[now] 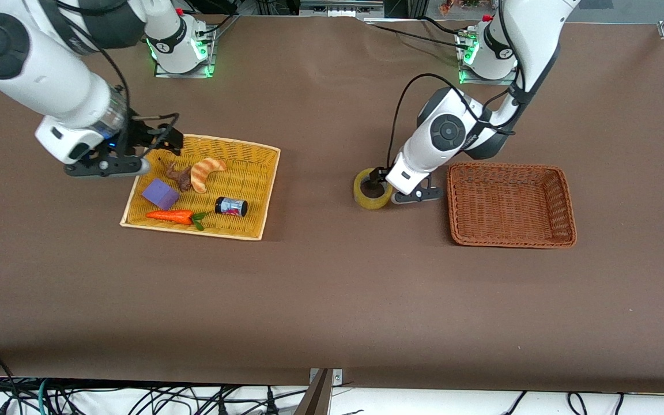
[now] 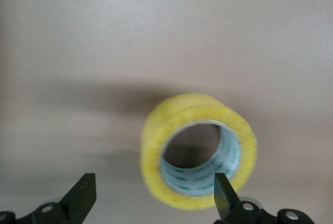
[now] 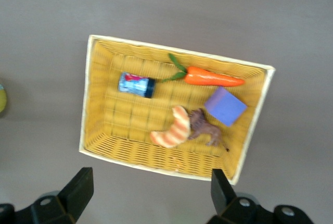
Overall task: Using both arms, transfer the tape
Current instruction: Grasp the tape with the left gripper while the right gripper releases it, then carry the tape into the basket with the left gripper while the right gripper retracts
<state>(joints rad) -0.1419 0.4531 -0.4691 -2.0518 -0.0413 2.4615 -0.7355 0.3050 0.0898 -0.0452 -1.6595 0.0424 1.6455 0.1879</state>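
Observation:
I should lower my left gripper about 6 cm toward the tape's core hole [image 1: 372, 188] [image 2: 190, 148] before I close it, because its fingers stop short of the hole.
The tape [image 1: 368, 196], a yellowish roll with a wide core hole, lies on the brown table between the two baskets. My left gripper [image 1: 378, 182] is still above the roll and open. In the left wrist view one fingertip [image 2: 222, 190] appears over the core hole's edge and the other is outside the roll, so part of the tape [image 2: 156, 156] wall lies below the gap between them, ungripped. My right gripper [image 1: 162, 140] hangs open and empty over the edge of the yellow basket [image 1: 263, 190] nearest the arms' bases; in its wrist view the right gripper [image 3: 151, 190] has only table between its fingers.
The yellow basket [image 3: 99, 125] holds a croissant [image 1: 205, 172], a purple block [image 1: 160, 193], a carrot [image 1: 172, 216], a black-capped jar [image 1: 231, 206] and a brown toy animal [image 1: 179, 176]. An orange-brown wicker basket [image 1: 456, 202] stands beside the tape, toward the left arm's end.

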